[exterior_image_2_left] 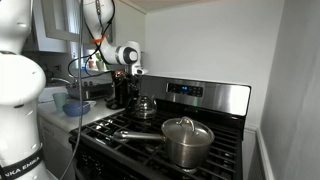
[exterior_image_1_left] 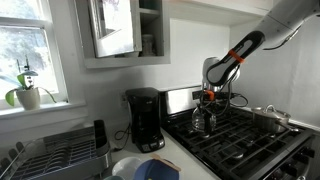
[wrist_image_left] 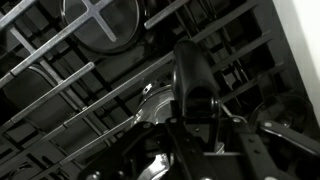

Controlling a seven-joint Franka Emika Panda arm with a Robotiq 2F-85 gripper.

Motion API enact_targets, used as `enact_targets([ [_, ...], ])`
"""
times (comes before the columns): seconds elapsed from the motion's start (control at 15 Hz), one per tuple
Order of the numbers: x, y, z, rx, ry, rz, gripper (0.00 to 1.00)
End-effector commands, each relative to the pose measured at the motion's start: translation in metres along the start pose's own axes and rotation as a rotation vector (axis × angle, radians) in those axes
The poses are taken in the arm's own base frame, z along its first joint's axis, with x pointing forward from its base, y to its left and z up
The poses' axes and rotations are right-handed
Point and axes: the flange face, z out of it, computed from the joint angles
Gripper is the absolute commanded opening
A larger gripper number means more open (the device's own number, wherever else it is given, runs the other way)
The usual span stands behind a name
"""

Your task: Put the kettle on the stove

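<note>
My gripper should release the kettle: the stove's back grates are directly below the kettle (exterior_image_1_left: 204, 119), so it would rest upright on them.
The small clear glass kettle (exterior_image_1_left: 204, 119) stands over the back left part of the stove (exterior_image_1_left: 245, 140), on or just above the black grates. It also shows in the other exterior view (exterior_image_2_left: 145, 106), in front of the stove's steel back panel (exterior_image_2_left: 205, 96). My gripper (exterior_image_1_left: 210, 97) reaches down from above onto the kettle's top and is also seen there (exterior_image_2_left: 138, 84). In the wrist view the black loop handle (wrist_image_left: 190, 78) sits between my fingers (wrist_image_left: 192, 118), which are shut on it. The kettle's body is mostly hidden under my gripper there.
A black coffee maker (exterior_image_1_left: 145, 120) stands on the counter beside the stove. A lidded steel pot (exterior_image_2_left: 187, 141) with a long handle sits on the front grates. A blue bowl (exterior_image_1_left: 155, 171) and a dish rack (exterior_image_1_left: 55, 155) are on the counter.
</note>
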Motion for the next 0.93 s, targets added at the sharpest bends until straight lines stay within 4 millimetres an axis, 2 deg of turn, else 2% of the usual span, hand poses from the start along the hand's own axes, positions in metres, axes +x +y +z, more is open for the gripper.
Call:
enact_targets([
  [0.0,-0.0030,0.0012,-0.0038,-0.010,-0.022,0.033,0.08],
  [0.4,-0.0011,0.0051,-0.0014,-0.017,-0.005,0.055,0.08],
  [0.47,-0.0017,0.0045,-0.0013,-0.012,-0.015,0.053,0.14],
  [0.53,-0.0021,0.0045,-0.0012,-0.016,-0.017,0.054,0.58],
  [0.67,-0.0031,0.0050,-0.0014,-0.024,-0.027,0.052,0.65],
  [0.87,-0.0056,0.0055,-0.0028,-0.037,-0.042,0.053,0.86],
])
